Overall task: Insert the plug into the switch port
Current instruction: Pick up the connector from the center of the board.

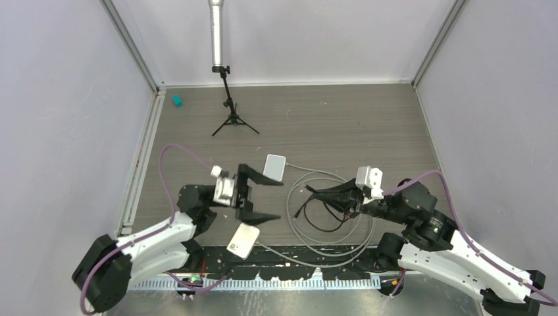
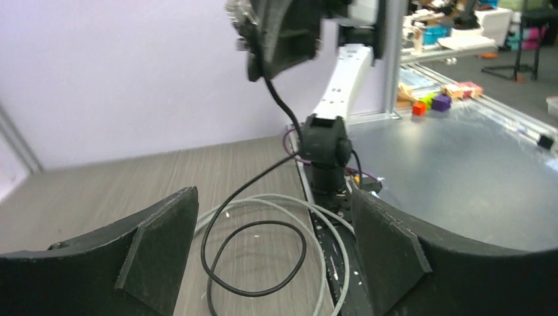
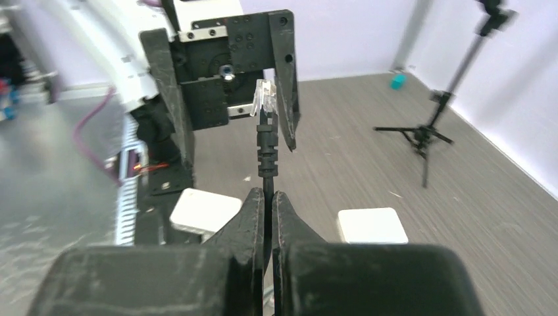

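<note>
The left gripper isn't ready to close yet. Its fingers are open with nothing between them, short of the plug, so it will first move toward the plug.
My right gripper is shut on a black cable just behind its clear plug, which sticks out upright past the fingertips. In the top view the right gripper points left toward my left gripper, which is open and empty above the table. Two white boxes lie near the left gripper: one behind it and one in front; I cannot see a port on either. The black cable loops on the table beyond the left fingertips.
A grey cable lies in wide loops between the arms. A small black tripod stands at the back and a teal object lies at the back left. Walls close in the left, right and back.
</note>
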